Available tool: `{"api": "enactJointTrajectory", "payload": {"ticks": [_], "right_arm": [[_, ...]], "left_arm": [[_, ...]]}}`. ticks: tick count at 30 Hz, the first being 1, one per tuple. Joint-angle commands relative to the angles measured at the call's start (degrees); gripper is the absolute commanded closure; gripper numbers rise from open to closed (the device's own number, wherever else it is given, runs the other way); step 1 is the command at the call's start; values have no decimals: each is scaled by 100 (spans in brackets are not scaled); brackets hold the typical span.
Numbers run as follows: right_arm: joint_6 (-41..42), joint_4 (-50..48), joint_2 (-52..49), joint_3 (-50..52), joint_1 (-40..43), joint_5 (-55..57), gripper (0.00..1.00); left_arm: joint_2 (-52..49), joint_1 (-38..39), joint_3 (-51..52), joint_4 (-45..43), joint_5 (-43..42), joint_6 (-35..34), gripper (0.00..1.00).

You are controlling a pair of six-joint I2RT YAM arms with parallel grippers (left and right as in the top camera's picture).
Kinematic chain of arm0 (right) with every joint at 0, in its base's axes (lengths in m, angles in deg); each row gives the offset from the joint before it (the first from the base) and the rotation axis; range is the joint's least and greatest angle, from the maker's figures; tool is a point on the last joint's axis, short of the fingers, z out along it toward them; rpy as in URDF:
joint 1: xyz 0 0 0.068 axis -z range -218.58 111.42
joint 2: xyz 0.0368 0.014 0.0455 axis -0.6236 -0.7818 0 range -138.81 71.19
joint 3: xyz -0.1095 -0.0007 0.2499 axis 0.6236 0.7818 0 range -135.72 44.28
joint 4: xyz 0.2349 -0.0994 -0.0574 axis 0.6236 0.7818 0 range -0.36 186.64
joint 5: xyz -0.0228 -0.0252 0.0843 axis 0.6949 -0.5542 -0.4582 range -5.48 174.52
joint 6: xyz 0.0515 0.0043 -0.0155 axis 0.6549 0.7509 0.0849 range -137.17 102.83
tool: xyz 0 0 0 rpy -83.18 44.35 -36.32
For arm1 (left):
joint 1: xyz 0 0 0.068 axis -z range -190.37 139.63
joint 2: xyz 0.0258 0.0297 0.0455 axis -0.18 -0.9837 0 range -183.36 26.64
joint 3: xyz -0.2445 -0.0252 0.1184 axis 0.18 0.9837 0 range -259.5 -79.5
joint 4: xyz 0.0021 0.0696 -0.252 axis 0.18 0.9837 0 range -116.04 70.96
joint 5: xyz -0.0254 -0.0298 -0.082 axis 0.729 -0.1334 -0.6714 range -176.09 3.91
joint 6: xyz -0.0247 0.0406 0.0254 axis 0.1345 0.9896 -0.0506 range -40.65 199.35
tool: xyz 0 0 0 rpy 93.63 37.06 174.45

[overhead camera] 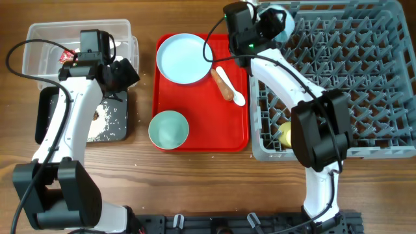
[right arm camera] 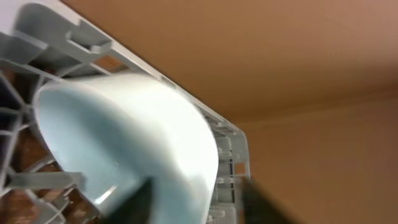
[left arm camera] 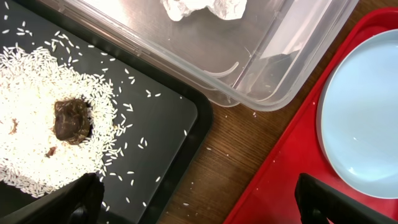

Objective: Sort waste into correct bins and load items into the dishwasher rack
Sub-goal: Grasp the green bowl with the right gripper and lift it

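Note:
My right gripper should next pick up the second bowl on the red tray by the bowl's rim nearest the rack. It should load the bowl tilted there.
My left gripper (left arm camera: 205,210) is open and empty above the inner edge of the black tray (left arm camera: 168,118), which holds loose rice (left arm camera: 31,143) and a brown lump (left arm camera: 71,121). The clear tub (left arm camera: 273,68) holds white tissue (left arm camera: 202,7) and a red wrapper (overhead camera: 67,56). My right gripper (right arm camera: 196,193) straddles the wall of a pale bowl (right arm camera: 124,130) tilted in the far left corner of the grey rack (overhead camera: 364,71). A gap shows beside one finger. The plate (overhead camera: 184,58), a second bowl (overhead camera: 168,129), the sausage stick (overhead camera: 221,83) and the white spoon (overhead camera: 234,94) lie on the red tray (overhead camera: 201,140). A yellow cup (overhead camera: 286,134) sits in the rack.
The red tray lies between the bins on the left and the rack on the right. A few rice grains lie on the bare wood (left arm camera: 230,155) between the black tray and the red tray. Arm cables hang over the tub and the rack's left side.

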Motion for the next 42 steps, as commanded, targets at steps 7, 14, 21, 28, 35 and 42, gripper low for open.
{"api": "enactJointTrajectory", "payload": {"ticks": [7,14,21,28,35,42], "right_arm": [[730,-2,160,-24,-435,-151,0],[3705,2020,1609,-24,-828,-3703,0],[5871,3239,1569,282,-1060,-8107,5],[7211,3097,588,1060,-1635,-8415,28],[7442,3106,216,1060,-1606,-8596,78],[7270,3099,334,988,-1443,-8612,96]], "left_arm": [[105,-24,-85,0,35,7,0],[107,-24,-85,0,35,9,0],[107,-24,-85,0,35,7,0],[107,-24,-85,0,35,7,0],[107,-24,-85,0,35,7,0],[107,-24,-85,0,35,7,0]]}}
